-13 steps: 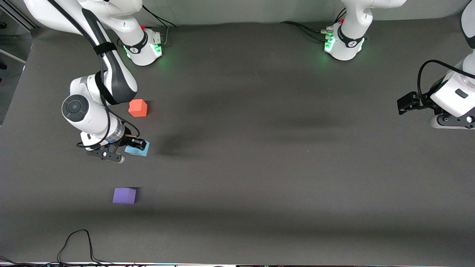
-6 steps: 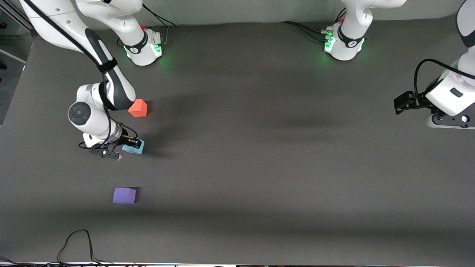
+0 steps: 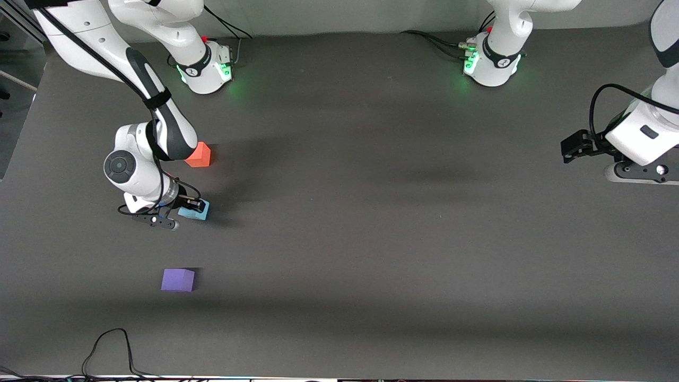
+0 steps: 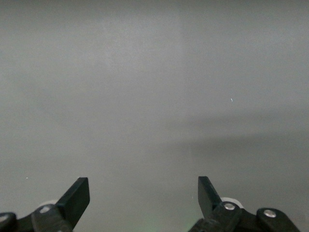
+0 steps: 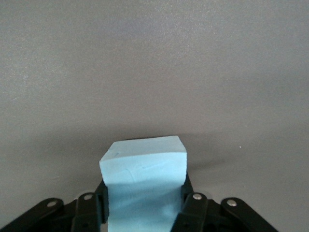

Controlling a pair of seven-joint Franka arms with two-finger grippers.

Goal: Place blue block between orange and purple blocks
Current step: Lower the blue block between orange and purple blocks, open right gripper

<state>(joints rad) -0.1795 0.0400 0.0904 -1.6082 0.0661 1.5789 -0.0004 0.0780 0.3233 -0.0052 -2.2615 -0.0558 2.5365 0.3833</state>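
I should open my right gripper now: the bottom of the light blue block is down at the table, so the block would stand.
The light blue block (image 3: 195,211) is clamped between the fingers of my right gripper (image 3: 192,208), which is shut on it, low over the table. In the right wrist view the blue block (image 5: 143,174) fills the right gripper (image 5: 143,188), with a dark shadow close under it. It hangs over the stretch between the orange block (image 3: 201,156), partly covered by the right arm, and the purple block (image 3: 177,279), which lies nearer to the front camera. My left gripper (image 3: 570,148) waits open at the left arm's end of the table, and the left gripper (image 4: 143,191) holds nothing.
A black cable (image 3: 109,350) loops on the table near the front edge, nearer to the camera than the purple block. The two arm bases (image 3: 204,66) (image 3: 490,63) stand at the back. Dark grey table (image 3: 371,239) spreads wide toward the left arm's end.
The right arm has sunk a little with the blue block still in its grip, its forearm now covering part of the orange block. The left gripper has drifted slightly toward the table's middle.
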